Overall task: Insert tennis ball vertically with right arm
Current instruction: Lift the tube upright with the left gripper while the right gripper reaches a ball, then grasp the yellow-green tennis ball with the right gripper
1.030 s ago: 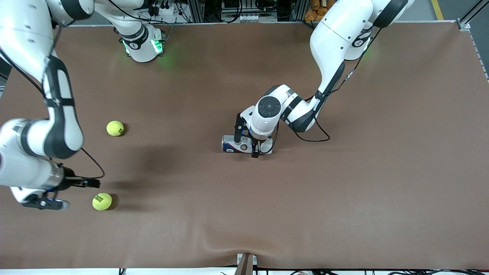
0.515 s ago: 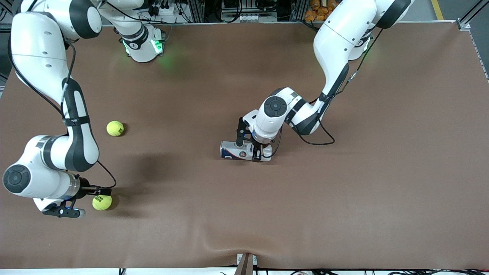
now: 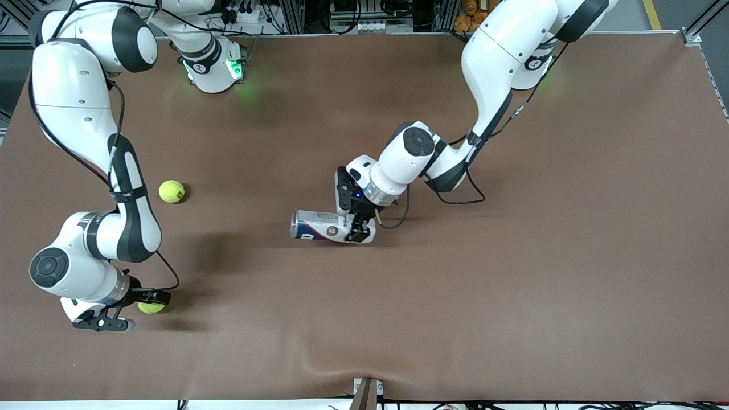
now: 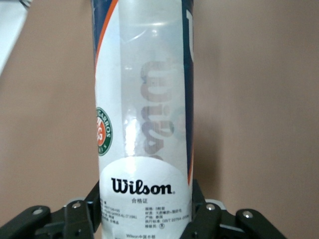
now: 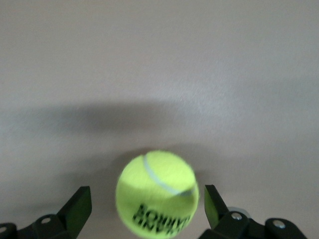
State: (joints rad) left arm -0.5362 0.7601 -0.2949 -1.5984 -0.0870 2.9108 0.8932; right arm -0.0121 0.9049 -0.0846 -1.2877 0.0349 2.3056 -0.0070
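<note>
The robot's right gripper will next grab the yellow tennis ball by its opposite felt sides, and the ball will then go vertically into the can.
A yellow tennis ball lies on the brown table near the right arm's end. My right gripper is just above it and open. In the right wrist view the ball sits between the two fingertips of the right gripper, with a gap on each side. My left gripper is shut on a Wilson tennis ball can at mid-table, and the can is held sideways above the table. In the left wrist view the can runs out from between the jaws of the left gripper.
A second tennis ball lies on the table farther from the front camera than the first one. The brown table cover has a raised wrinkle near its front edge.
My right gripper has come down until its fingers straddle the ball. My left gripper has moved the can toward the right arm's end and turned it a little.
</note>
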